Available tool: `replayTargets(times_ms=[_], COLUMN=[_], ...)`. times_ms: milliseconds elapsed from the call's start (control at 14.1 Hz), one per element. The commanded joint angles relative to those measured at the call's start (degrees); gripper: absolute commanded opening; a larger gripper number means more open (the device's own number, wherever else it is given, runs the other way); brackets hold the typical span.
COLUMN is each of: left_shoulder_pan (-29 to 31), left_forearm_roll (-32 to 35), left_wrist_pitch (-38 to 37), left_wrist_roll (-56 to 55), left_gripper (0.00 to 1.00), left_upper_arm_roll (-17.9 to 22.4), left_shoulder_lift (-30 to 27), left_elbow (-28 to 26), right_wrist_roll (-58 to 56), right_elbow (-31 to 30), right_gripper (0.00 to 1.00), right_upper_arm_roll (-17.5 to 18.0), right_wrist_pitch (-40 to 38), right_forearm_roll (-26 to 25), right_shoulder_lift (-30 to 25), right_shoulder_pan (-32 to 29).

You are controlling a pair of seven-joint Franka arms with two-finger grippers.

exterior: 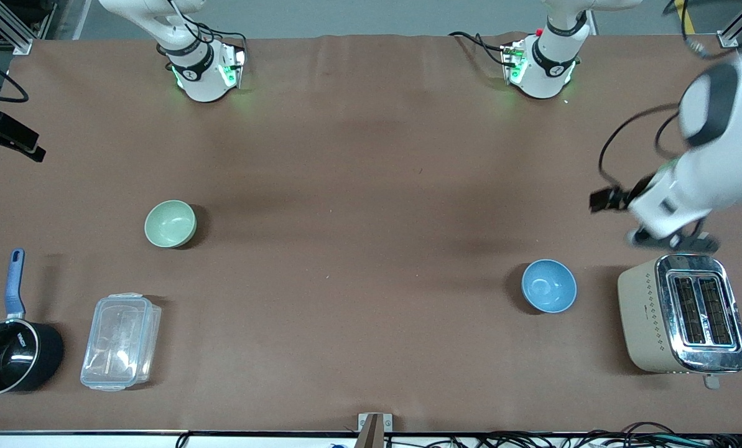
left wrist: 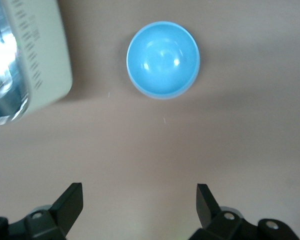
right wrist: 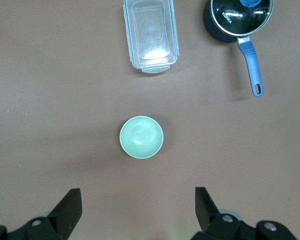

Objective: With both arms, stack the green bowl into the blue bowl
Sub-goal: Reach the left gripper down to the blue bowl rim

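Note:
The right gripper grabs the green bowl by its rim (exterior: pixel 158 206) next, to stack the green bowl into the blue bowl.
The pale green bowl (exterior: pixel 170 223) stands upright and empty toward the right arm's end of the table. The sky-blue bowl (exterior: pixel 548 285) stands upright and empty toward the left arm's end, beside the toaster. My left gripper (exterior: pixel 672 241) hangs in the air over the table by the toaster; its wrist view shows it open and empty (left wrist: pixel 138 195), with the blue bowl (left wrist: pixel 163 59) well clear of its fingers. My right gripper (right wrist: pixel 137 197) is open and empty, high over the table, with the green bowl (right wrist: pixel 141 136) below it. It shows at the left edge of the front view.
A beige toaster (exterior: pixel 681 314) stands beside the blue bowl at the left arm's end. A clear plastic container (exterior: pixel 120 341) and a black saucepan with a blue handle (exterior: pixel 10 348) stand nearer the front camera than the green bowl.

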Motion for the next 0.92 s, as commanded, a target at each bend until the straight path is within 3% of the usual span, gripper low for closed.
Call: replayTargets(times_ms=[0,142,354,425,638,709,850], left_shoulder_pan=[0.9,1.3,1.1,1.1,1.1,1.1,1.1], left_forearm_roll=[1.2,1.3,1.4,1.3,0.9,0.7,0.5], left_wrist_pitch=[8.2,12.9,16.0,17.1,17.3,18.0,18.9], left_wrist_roll=[-0.1,-0.1,0.0,0.0,-0.3,-0.4,-0.4], left_gripper=[1.00,1.00,1.00,0.91,0.37,0.28,0.23], left_upper_arm_roll=[0.2,0.2,0.3,0.3,0.3,0.3,0.3], left_shoulder_lift=[12.4,16.5,20.6,21.2,21.5,22.2,22.5], left_elbow=[3.9,4.0,4.4,4.4,4.4,4.6,4.6], right_wrist_roll=[-0.4,-0.7,-2.0,-2.1,-2.2,-2.3,-2.4], right_elbow=[-3.2,-9.2,-21.2,-26.1,-38.5,-41.9,-48.5], right_gripper=[1.00,1.00,1.00,1.00,1.00,1.00,1.00], right_upper_arm_roll=[0.0,0.0,-1.9,-1.9,-2.3,-2.4,-2.9], right_wrist_pitch=[-0.8,0.4,9.6,14.5,30.0,34.9,45.2], right_forearm_roll=[-0.5,-0.8,-0.9,-0.9,-1.5,-1.5,-1.6], right_shoulder_lift=[-0.9,-1.4,-2.9,-3.5,-3.7,-3.5,-3.1], right_shoulder_pan=[0.1,0.2,0.2,0.2,0.1,0.1,-0.2])
